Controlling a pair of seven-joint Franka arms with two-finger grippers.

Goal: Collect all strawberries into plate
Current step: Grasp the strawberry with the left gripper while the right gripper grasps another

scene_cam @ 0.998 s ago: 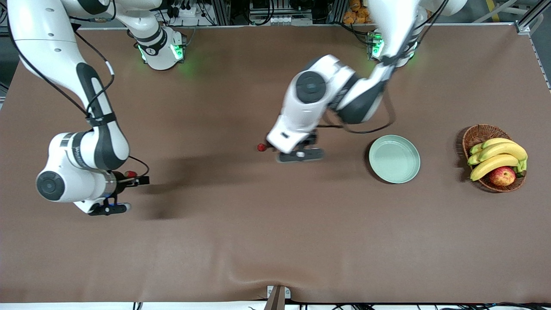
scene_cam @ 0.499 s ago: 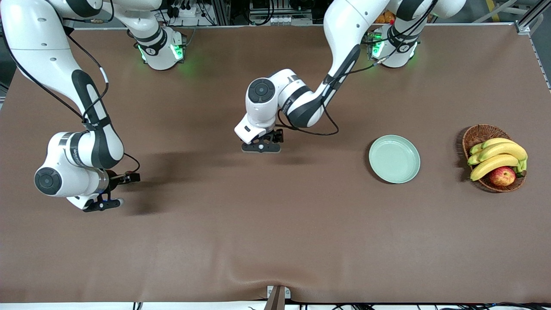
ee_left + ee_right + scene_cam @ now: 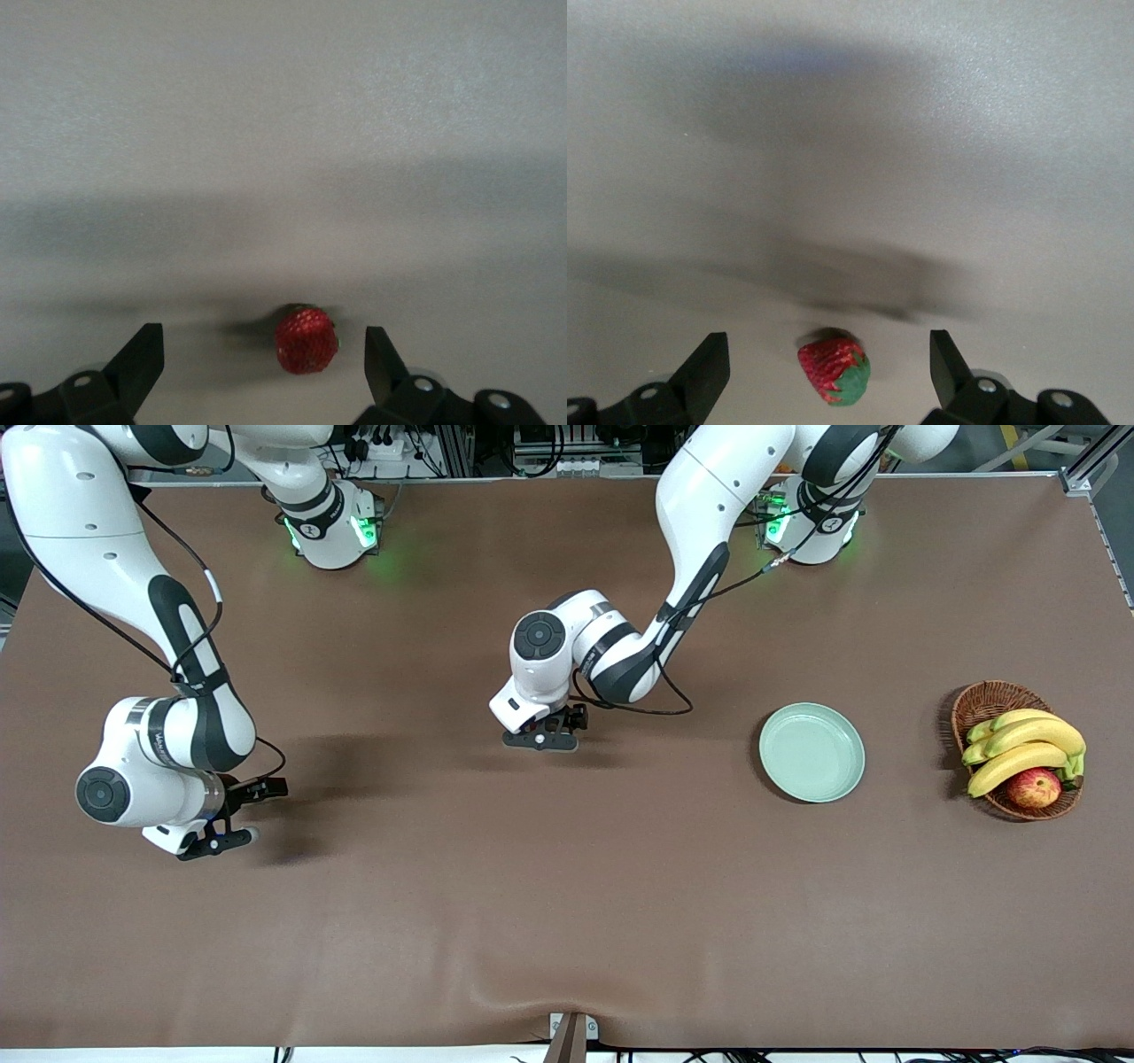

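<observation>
My left gripper's fingers are above the small strawberry and its shadow, so it is too early to close and closing now would miss. My left gripper lowers first, then closes on the strawberry.
A small red strawberry (image 3: pixel 306 341) lies on the brown table between the open fingers of my left gripper (image 3: pixel 263 343), nearer to one finger and touching neither. In the front view the left gripper (image 3: pixel 542 735) hangs low over the table's middle and hides that berry. A second strawberry (image 3: pixel 834 370), red with a green cap, lies between the open fingers of my right gripper (image 3: pixel 828 347). That right gripper (image 3: pixel 232 815) is low over the table toward the right arm's end. The pale mint-green plate (image 3: pixel 811 764) sits bare toward the left arm's end.
A brown wicker basket (image 3: pixel 983 701) with bananas (image 3: pixel 1019 748) and a red-yellow apple (image 3: pixel 1033 787) stands at the left arm's end, beside the plate. The brown cloth (image 3: pixel 567 903) has a slight wrinkle at its front edge.
The left arm swung toward the right arm's end and dropped over the middle strawberry, which it now covers. The right gripper lowered over its strawberry. Both stayed open.
</observation>
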